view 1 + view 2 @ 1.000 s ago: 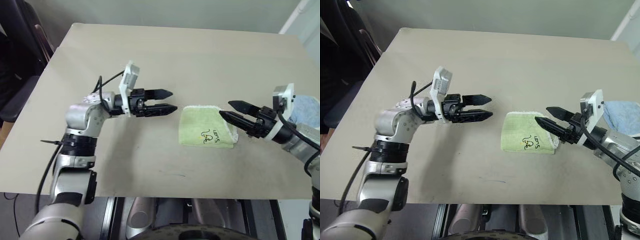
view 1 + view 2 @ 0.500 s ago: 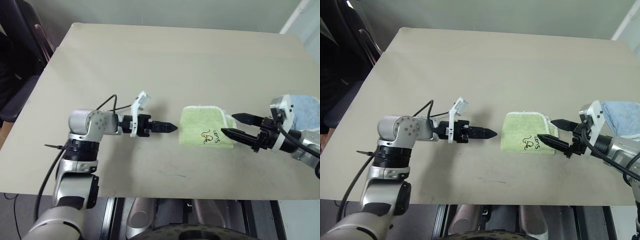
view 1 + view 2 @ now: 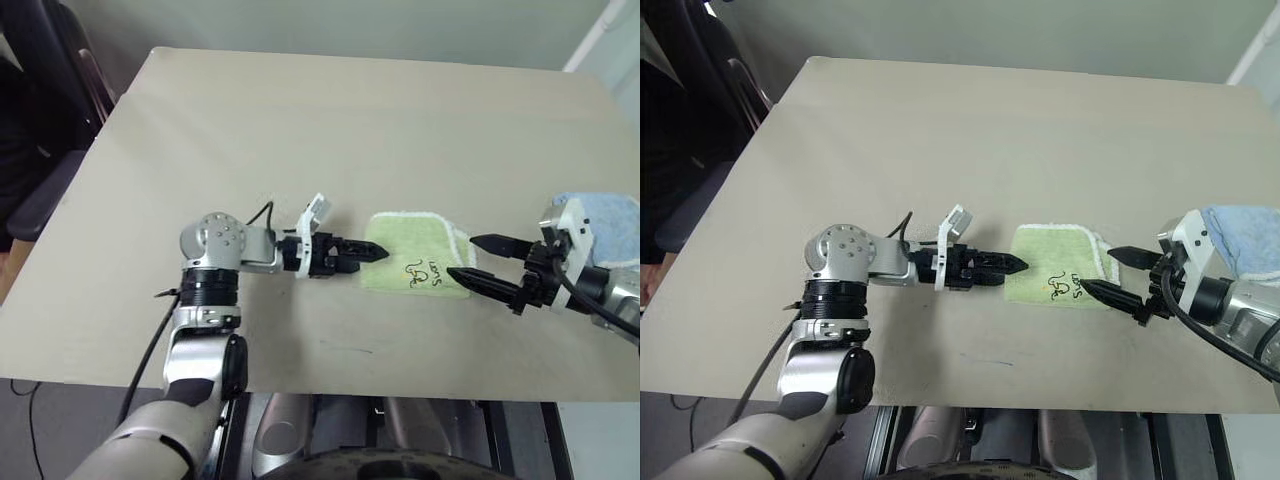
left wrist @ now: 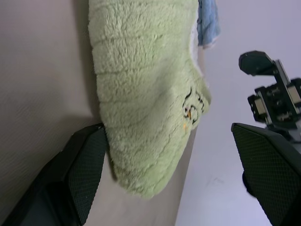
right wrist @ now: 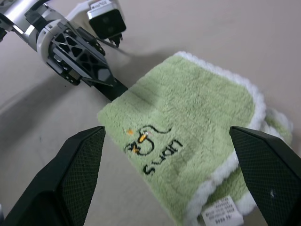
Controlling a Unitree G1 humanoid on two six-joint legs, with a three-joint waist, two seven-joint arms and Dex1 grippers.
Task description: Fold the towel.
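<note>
My left gripper grabs the green towel by its plain folded corner near the embroidery [image 3: 372, 283] [image 4: 136, 179] next, to move the folded towel aside.
The towel [image 3: 415, 255] lies folded into a small light green rectangle with white edging on the tan table [image 3: 350, 120]. A black embroidered mark [image 5: 153, 148] faces up and a white tag [image 5: 221, 214] shows at its right end. My left gripper [image 3: 380, 253] points right, rolled on its side, with its tips at the towel's left edge. Its fingers [image 4: 84, 165] stand wide apart, so it is open; whether a finger touches the towel I cannot tell. My right gripper [image 3: 462, 256] is open at the towel's right edge, with nothing held.
A light blue folded cloth [image 3: 610, 225] lies at the table's right edge, behind my right wrist. A dark chair [image 3: 40, 150] stands off the table's left side. The table's front edge runs close below both arms.
My left gripper has swung right and down to the towel's left edge, rolling onto its side. My right gripper has moved only a little, slightly down, at the towel's right edge.
</note>
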